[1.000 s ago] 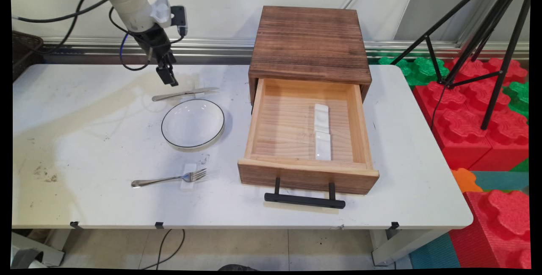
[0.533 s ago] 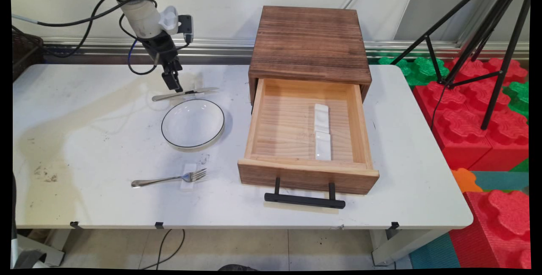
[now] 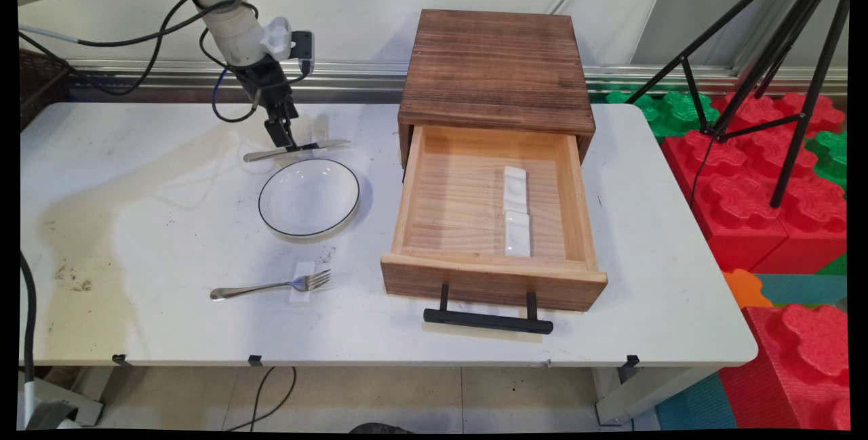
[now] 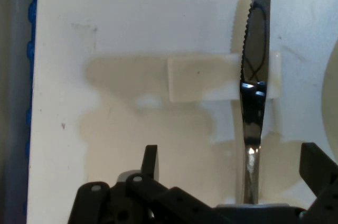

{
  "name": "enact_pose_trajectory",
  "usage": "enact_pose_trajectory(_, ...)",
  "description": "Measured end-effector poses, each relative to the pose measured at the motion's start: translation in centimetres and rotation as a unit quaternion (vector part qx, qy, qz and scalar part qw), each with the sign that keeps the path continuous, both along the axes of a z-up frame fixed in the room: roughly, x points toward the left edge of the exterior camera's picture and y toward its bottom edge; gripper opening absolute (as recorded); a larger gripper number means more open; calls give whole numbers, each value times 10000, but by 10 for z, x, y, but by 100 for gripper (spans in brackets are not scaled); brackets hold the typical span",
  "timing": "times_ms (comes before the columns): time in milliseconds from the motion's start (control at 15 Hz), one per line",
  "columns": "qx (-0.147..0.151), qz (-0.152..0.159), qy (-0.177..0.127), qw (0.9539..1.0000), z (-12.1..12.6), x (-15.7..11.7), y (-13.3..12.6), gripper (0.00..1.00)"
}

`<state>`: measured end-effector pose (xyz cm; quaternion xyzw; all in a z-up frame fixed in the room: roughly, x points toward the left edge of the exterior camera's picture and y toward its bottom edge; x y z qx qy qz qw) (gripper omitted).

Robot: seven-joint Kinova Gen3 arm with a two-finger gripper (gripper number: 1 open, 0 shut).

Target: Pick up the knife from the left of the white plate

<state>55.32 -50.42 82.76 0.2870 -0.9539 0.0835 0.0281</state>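
Note:
My gripper will next take hold of the metal table knife by its handle (image 3: 268,154), so that it can lay the knife across a white rest in the open drawer.
A silver knife (image 3: 298,149) lies at the back of the white table, its blade across a small white rest (image 3: 319,131). My gripper (image 3: 281,140) hangs just over the knife's handle part, tilted down from the upper left. In the hand view the gripper (image 4: 232,156) is open, its fingers (image 4: 150,161) standing apart. The serrated knife (image 4: 254,97) runs up between them, close to the right finger, crossing the white rest (image 4: 203,78). Nothing is held.
A white ceramic plate with a dark rim (image 3: 309,199) sits just in front of the knife. A fork (image 3: 270,285) lies nearer on another white rest. To the right stands a wooden box (image 3: 495,67) with its drawer (image 3: 413,196) open, holding two white rests (image 3: 516,209).
The gripper has moved down and to the right, to just over the knife. Nothing else has shifted.

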Motion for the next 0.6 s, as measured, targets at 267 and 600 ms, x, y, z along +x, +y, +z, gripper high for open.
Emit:
enact_pose_trajectory(267, 44, -40, 60, 10000, -7, 1, -5, 100)
enact_pose_trajectory(600, 88, -59, 122, 9999, -14, 2, -7, 100)
